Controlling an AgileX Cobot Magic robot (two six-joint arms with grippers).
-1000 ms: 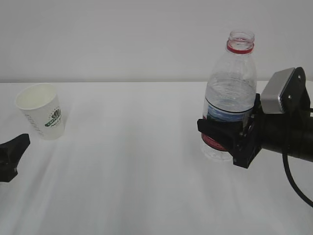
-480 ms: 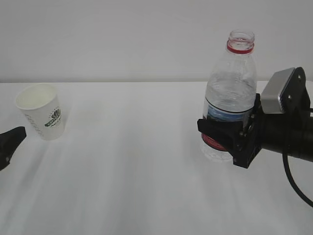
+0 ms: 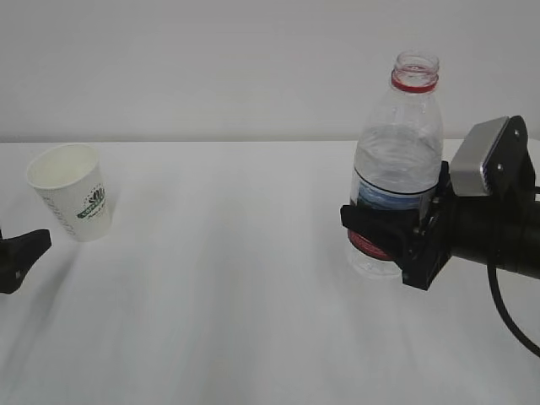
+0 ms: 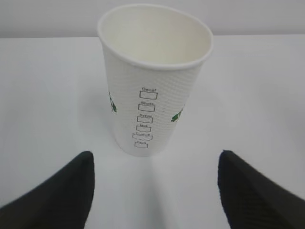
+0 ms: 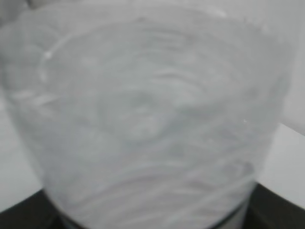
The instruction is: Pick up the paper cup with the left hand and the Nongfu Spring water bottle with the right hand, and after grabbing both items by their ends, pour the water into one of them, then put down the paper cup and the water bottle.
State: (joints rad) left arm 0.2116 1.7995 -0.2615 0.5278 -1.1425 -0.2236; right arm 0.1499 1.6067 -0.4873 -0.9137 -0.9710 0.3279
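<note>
My left gripper grabs the cup around its narrower lower part (image 3: 87, 218) next, since the paper cup flares wide at its rim (image 3: 64, 165) and tapers downward.
The paper cup (image 3: 72, 194) stands upright and empty at the far left of the white table; in the left wrist view the cup (image 4: 155, 81) shows its printed boxes. My left gripper (image 4: 155, 191) is open, its black fingers (image 4: 62, 191) spread wide just short of the cup, touching nothing. At the frame's left edge only one finger (image 3: 21, 257) shows. The Nongfu Spring water bottle (image 3: 398, 143) is held upright with no cap, empty. My right gripper (image 3: 381, 232) is shut on it at the red label. The bottle (image 5: 147, 119) fills the right wrist view.
The white table (image 3: 228, 321) runs back to a plain white wall. The right arm with its silver-grey plate (image 3: 485, 160) and black cable (image 3: 510, 325) comes in from the right edge.
The left gripper's finger drew back slightly toward the left edge, then came back to about where it was. The cup, bottle and right arm have not moved.
</note>
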